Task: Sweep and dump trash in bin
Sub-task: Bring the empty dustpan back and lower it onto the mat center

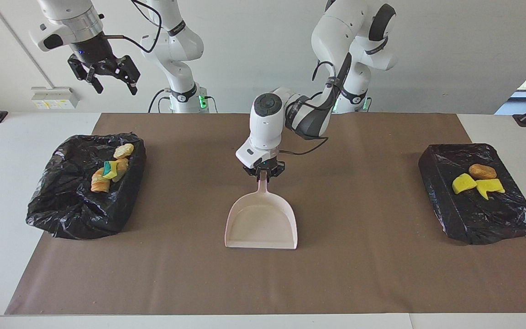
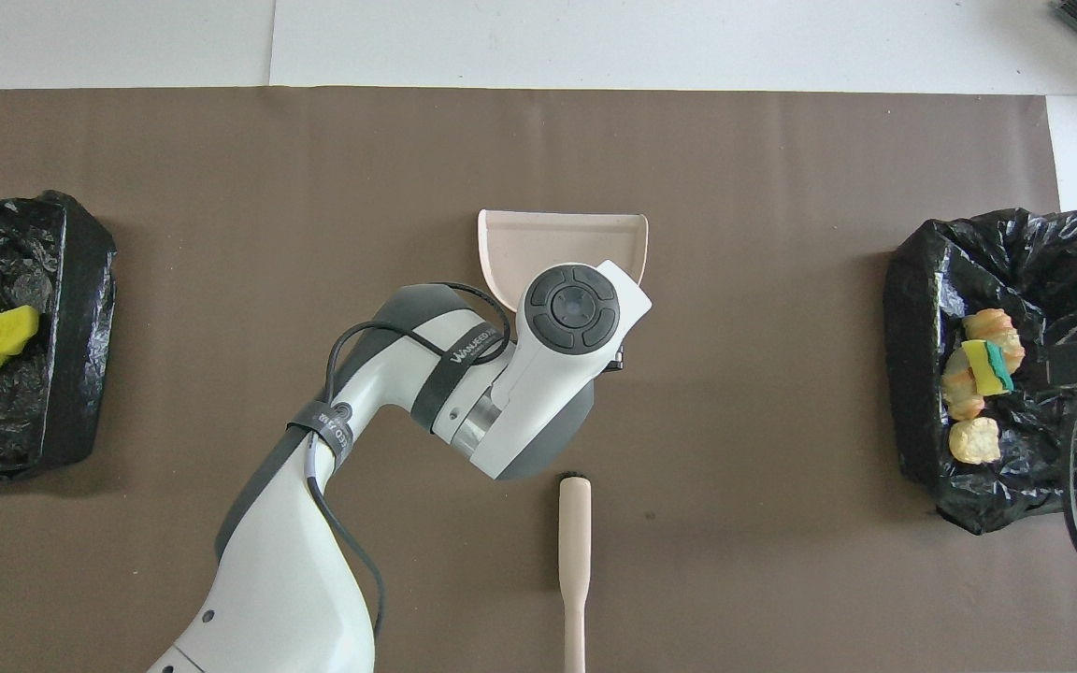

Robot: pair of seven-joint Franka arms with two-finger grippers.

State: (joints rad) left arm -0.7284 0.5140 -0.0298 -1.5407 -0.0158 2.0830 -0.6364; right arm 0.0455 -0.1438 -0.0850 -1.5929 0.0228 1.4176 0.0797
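The pale pink dustpan (image 2: 538, 245) lies low on the brown mat in the overhead view, so it is now time for my left gripper to open.
A pale pink dustpan (image 1: 261, 224) (image 2: 538, 245) sits low on the brown mat in the middle of the table. It is empty and its mouth points away from the robots. My left gripper (image 1: 263, 176) is shut on the dustpan's handle; in the overhead view the wrist hides the fingers. Trash (image 1: 110, 169) (image 2: 978, 374), bread pieces and a yellow-green sponge, lies in the black-bagged bin (image 1: 62, 205) (image 2: 922, 299) at the right arm's end. My right gripper (image 1: 110, 77) hangs open high above that end.
A black-bagged box (image 1: 477, 214) (image 2: 71, 374) at the left arm's end carries yellow sponge chunks (image 1: 464, 183) (image 2: 1, 334) and a bread piece (image 1: 482, 171). A hand brush (image 2: 574, 561) lies nearer to the robots than the dustpan; the left arm hides it in the facing view.
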